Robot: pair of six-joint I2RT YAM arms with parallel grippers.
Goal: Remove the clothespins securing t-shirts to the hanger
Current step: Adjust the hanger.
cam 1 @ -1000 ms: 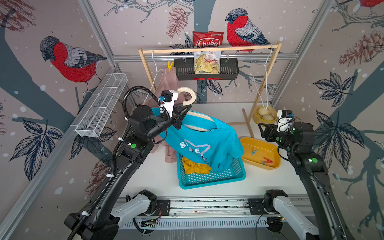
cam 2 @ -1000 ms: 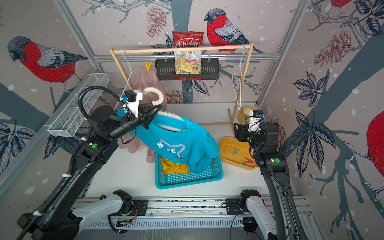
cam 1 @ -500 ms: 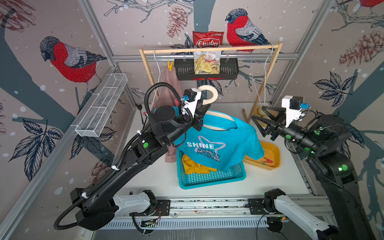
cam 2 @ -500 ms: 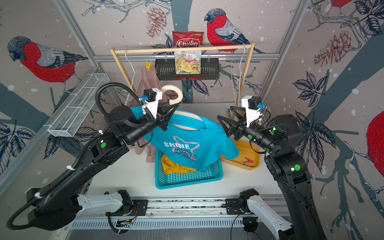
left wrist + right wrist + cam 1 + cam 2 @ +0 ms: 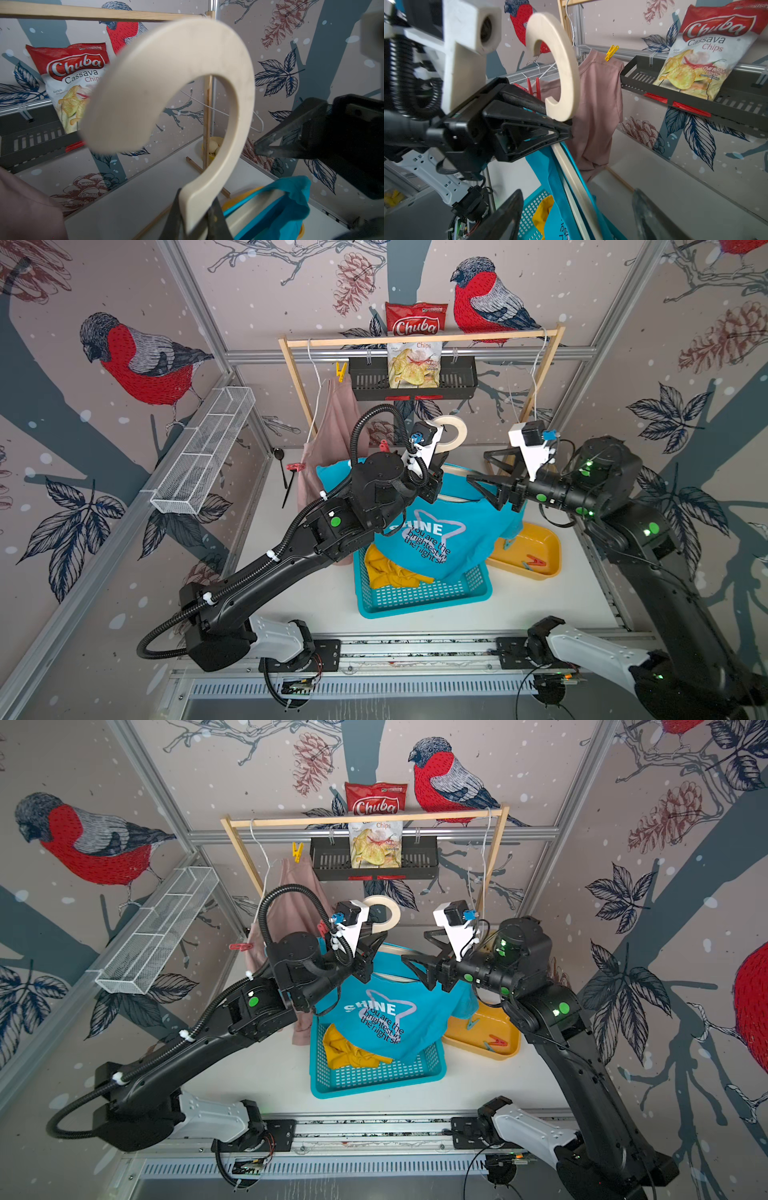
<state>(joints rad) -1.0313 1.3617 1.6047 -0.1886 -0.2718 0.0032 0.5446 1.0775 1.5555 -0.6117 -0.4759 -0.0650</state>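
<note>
My right gripper grabs the hanger's arm opposite the red clothespin next, so my left gripper then removes that clothespin.
My left gripper (image 5: 196,205) is shut on the neck of a cream wooden hanger (image 5: 455,427) and holds it in the air over the teal basket (image 5: 415,601). A teal t-shirt (image 5: 436,539) with white print hangs from it. My right gripper (image 5: 478,467) is open beside the hanger's right arm, its fingers (image 5: 508,209) apart on either side of it. A pale pink t-shirt (image 5: 332,427) hangs on the rack with a yellow clothespin (image 5: 340,371) at its top and a red clothespin (image 5: 296,466) lower down. Another red clothespin (image 5: 533,87) stands behind the left gripper. A yellow t-shirt (image 5: 390,572) lies in the basket.
A yellow tray (image 5: 548,568) at the right holds a red and a blue clothespin. The wooden rack (image 5: 415,339) carries a white wire hanger, and a black basket (image 5: 457,381) with a chips bag hangs on the metal rail behind it. A wire basket (image 5: 203,448) hangs on the left wall.
The left arm has raised the hanger and teal t-shirt and swung them to the right. The right arm has risen from over the yellow tray towards the hanger, its jaws opening wider.
</note>
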